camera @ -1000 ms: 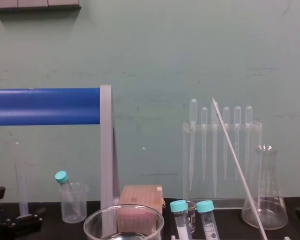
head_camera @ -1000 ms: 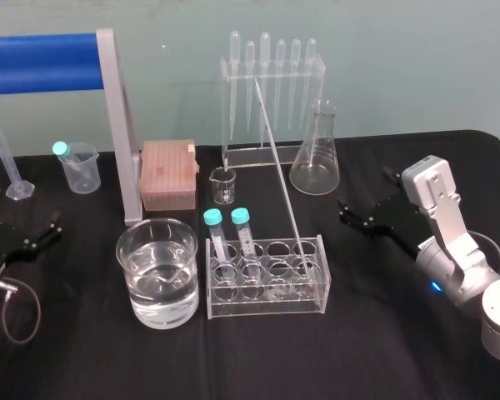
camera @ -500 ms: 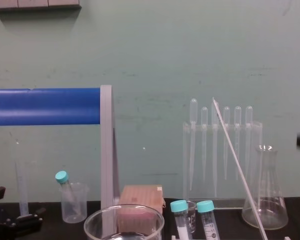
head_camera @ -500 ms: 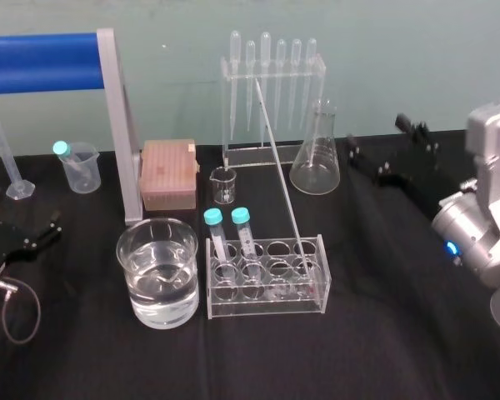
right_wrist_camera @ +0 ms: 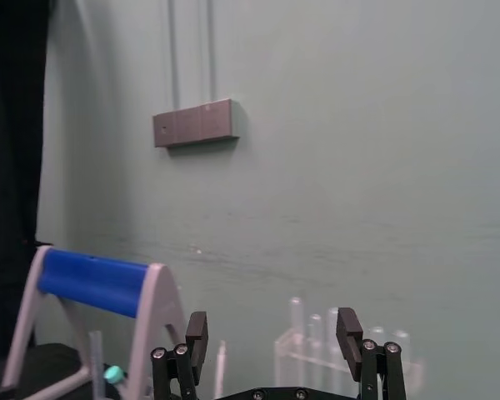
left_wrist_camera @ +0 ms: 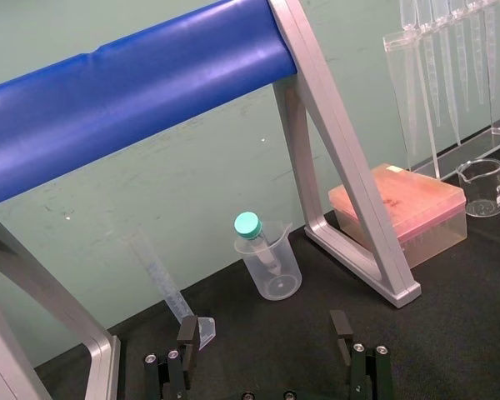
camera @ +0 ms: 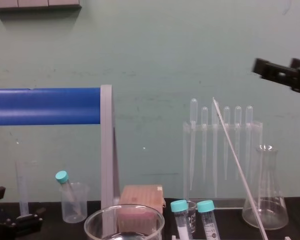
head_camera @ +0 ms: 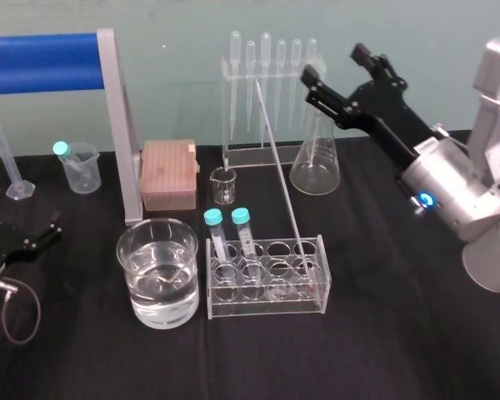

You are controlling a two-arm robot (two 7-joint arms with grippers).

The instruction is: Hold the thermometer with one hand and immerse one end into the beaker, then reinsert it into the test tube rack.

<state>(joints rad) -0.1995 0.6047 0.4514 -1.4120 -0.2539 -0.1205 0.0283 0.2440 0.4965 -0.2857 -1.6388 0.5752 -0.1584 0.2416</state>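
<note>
Next, my right gripper takes the thermometer by its upper part (camera: 230, 140), so that its lower end stays free to dip into the beaker (camera: 124, 223).
The thermometer (head_camera: 277, 158) is a long thin glass rod that leans in the clear test tube rack (head_camera: 267, 307), its top free in the air in front of the pipette stand. It also shows in the chest view (camera: 237, 162). The large beaker (head_camera: 127, 250), about half full of clear liquid, stands just left of the rack. My right gripper (head_camera: 333, 67) hangs open high in the air, to the right of the thermometer's top and apart from it, with nothing between its fingers (right_wrist_camera: 347, 325). It enters the chest view at upper right (camera: 277, 67). My left gripper (head_camera: 43, 232) rests open on the table at far left (left_wrist_camera: 263, 329).
A pipette stand (head_camera: 271, 75) and a conical flask (head_camera: 315, 158) stand behind the rack. Two teal-capped tubes (head_camera: 225, 225) sit in the rack's left end. A pink tip box (head_camera: 168, 172), small beakers (head_camera: 77, 167) and a blue-barred frame (head_camera: 42, 62) lie to the left.
My right arm has lifted off the table at the right and swung up and leftward, so its open gripper now hangs above the flask near the thermometer's top. Nothing else moved.
</note>
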